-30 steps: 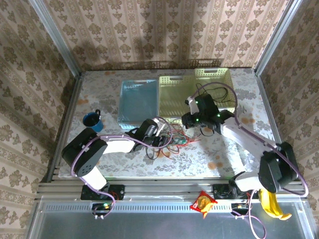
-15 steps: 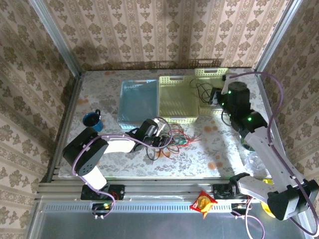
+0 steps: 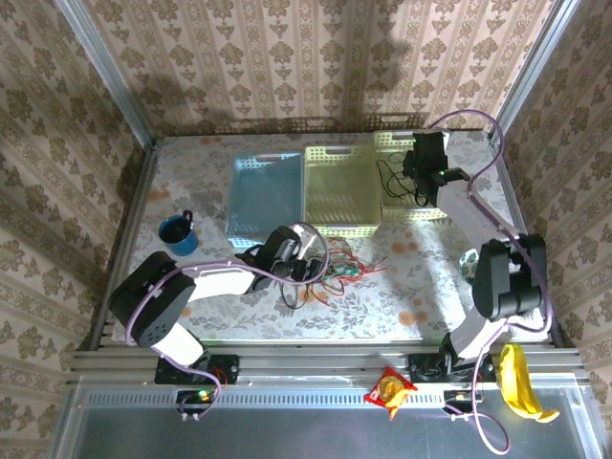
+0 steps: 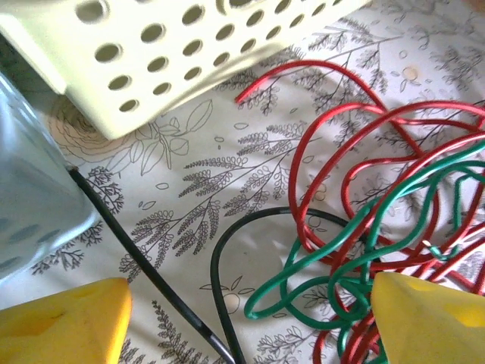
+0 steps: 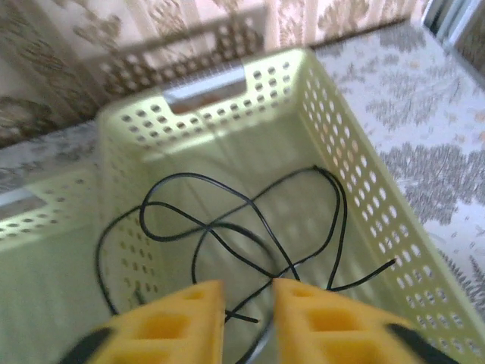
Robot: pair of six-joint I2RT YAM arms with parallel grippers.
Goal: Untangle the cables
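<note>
Next, my left gripper grips the black cable at its bend (image 4: 219,256) to untangle it, and my right gripper will take hold of the red (image 4: 342,155) and green tangle.
A tangle of red (image 4: 342,155) and green cables (image 4: 356,262) lies on the floral table in front of the baskets, seen from above as the tangle (image 3: 337,269). My left gripper (image 3: 306,265) sits at its left edge, open (image 4: 246,326). A black cable (image 4: 217,265) and a green loop lie between its yellow fingers (image 4: 64,322), untouched. Another black cable (image 5: 227,220) lies loosely looped inside the right yellow-green basket (image 5: 356,189). My right gripper (image 3: 415,182) hovers over that basket, slightly open (image 5: 248,315), with a blurred black strand passing under the gap.
A blue basket (image 3: 263,196) and a middle yellow-green basket (image 3: 339,191) stand side by side behind the tangle. A blue mug (image 3: 177,231) is at the table's left. A snack packet (image 3: 390,387) and a banana (image 3: 521,382) lie at the front rail.
The right arm swung from the tangle at the middle up and right to the far right basket. The black cable now lies loose in that basket. The left gripper barely moved.
</note>
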